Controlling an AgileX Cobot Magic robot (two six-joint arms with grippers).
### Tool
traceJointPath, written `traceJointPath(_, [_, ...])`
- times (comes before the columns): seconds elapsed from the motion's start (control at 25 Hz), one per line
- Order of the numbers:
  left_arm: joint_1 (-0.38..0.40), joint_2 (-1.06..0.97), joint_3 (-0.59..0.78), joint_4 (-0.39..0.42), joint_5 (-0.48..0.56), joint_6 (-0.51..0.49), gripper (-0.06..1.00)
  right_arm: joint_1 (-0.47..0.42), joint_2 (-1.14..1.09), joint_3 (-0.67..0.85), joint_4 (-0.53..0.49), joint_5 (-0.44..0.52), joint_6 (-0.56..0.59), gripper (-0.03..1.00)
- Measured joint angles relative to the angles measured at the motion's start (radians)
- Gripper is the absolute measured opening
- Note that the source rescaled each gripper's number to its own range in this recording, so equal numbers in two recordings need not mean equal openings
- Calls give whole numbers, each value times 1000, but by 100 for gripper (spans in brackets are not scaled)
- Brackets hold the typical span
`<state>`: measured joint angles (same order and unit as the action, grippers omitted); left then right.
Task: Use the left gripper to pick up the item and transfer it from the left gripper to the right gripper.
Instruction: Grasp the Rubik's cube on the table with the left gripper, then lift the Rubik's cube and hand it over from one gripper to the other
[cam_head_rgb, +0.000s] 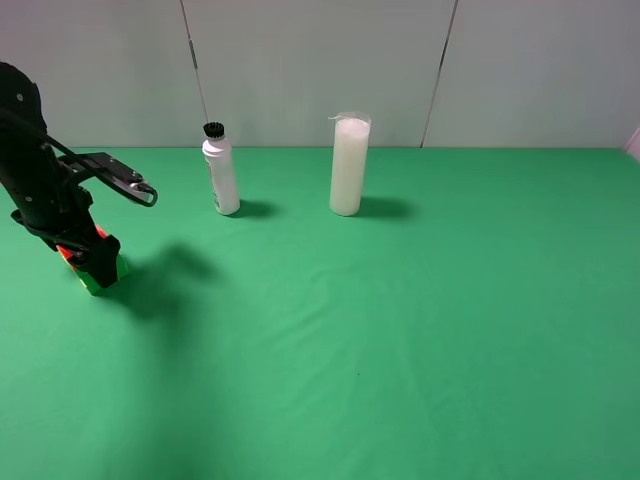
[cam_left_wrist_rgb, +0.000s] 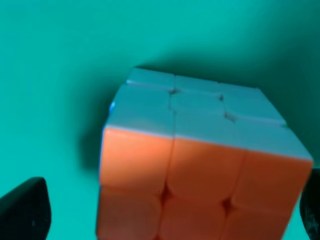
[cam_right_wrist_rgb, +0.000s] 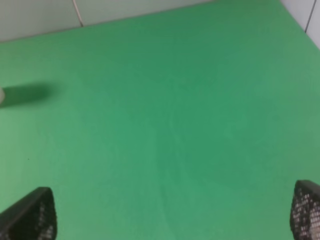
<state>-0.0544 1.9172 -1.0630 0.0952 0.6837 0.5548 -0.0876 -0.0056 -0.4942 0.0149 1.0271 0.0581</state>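
Note:
I should next grab the puzzle cube (cam_left_wrist_rgb: 200, 165) by its green and blue sides with my left gripper to pass it to my right gripper.
The puzzle cube (cam_head_rgb: 101, 279) sits on the green table at the far left, with green and orange-red faces showing under my left arm. My left gripper (cam_head_rgb: 97, 264) points down over it. In the left wrist view the cube (cam_left_wrist_rgb: 200, 165) fills the frame, orange face toward the camera and a pale face on top. The left gripper (cam_left_wrist_rgb: 170, 212) is open, and its dark fingertips (cam_left_wrist_rgb: 25, 212) stand apart from the cube's sides. My right gripper (cam_right_wrist_rgb: 172, 215) is open and empty over bare green cloth; it is out of the exterior high view.
A white bottle with a black cap (cam_head_rgb: 221, 178) and a tall white cylinder (cam_head_rgb: 349, 165) stand upright at the back of the green table (cam_head_rgb: 400, 330), both to the right of the cube. A grey wall runs behind them.

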Motion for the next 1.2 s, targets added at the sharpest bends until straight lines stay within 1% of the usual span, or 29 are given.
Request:
traceJointPath(0.44, [0,29,8,0,-40,12,100,0,0,0,0,0,0,100])
traceJointPath(0.48, [0,29,8,0,-40,13,98,0,0,0,0,0,0,100])
traceJointPath(0.56, [0,29,8,0,-37,15,87,0,0,0,0,0,0,100])
traceJointPath(0.6, [0,29,8,0,-36,15,77,0,0,0,0,0,0,100])
traceJointPath(0.72, [0,29,8,0,-32,16,43,0,0,0,0,0,0,100])
traceJointPath(0.8, [0,29,8,0,-29,23,17,0,0,0,0,0,0,100])
traceJointPath(0.84, [0,29,8,0,-25,29,6,0,0,0,0,0,0,100])
traceJointPath(0.88, [0,29,9,0,-24,40,0,0,0,0,0,0,0,100])
traceJointPath(1.04, [0,29,9,0,-21,63,0,0,0,0,0,0,0,100])
traceJointPath(1.2, [0,29,10,0,-21,66,0,0,0,0,0,0,0,100])
